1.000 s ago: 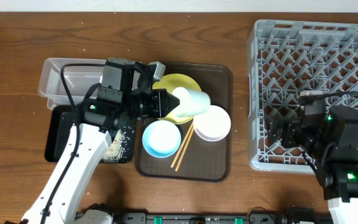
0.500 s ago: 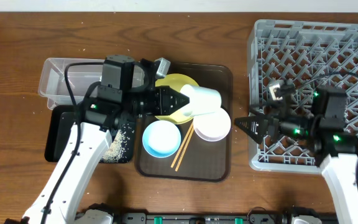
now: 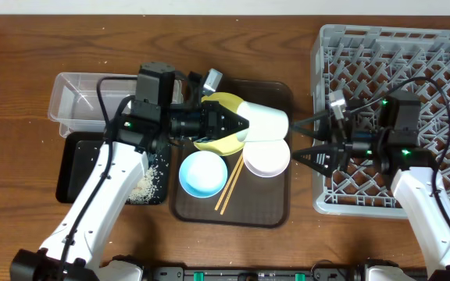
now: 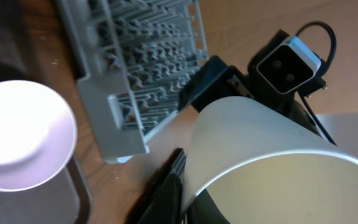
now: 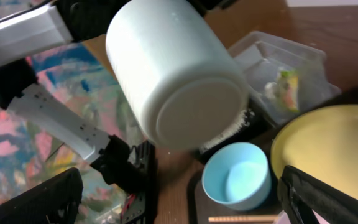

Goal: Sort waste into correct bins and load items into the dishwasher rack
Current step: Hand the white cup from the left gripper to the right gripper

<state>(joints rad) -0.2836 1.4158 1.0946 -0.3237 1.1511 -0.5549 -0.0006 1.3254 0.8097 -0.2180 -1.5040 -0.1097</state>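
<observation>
The cup's side is still out of reach of both fingers, so my right gripper should move about 4 cm up and about 3 cm to the left before it closes on the cup.
My left gripper is shut on the rim of the pale green-white cup and holds it on its side above the brown tray, base pointing right. One finger is inside the cup. My right gripper is open and empty just right of the cup, its fingers spread wide facing the cup's base. The yellow plate, light blue bowl, white bowl and chopsticks lie on the tray. The wrapper lies in the clear tub. Rice crumbs lie in the black tray.
The grey dishwasher rack fills the right side; my right arm reaches over its left edge. The dark brown serving tray sits in the middle. The clear tub and black tray stand at the left.
My left gripper has carried the cup to the right. My right arm has swung left out over the rack edge, its open gripper now close to the cup.
</observation>
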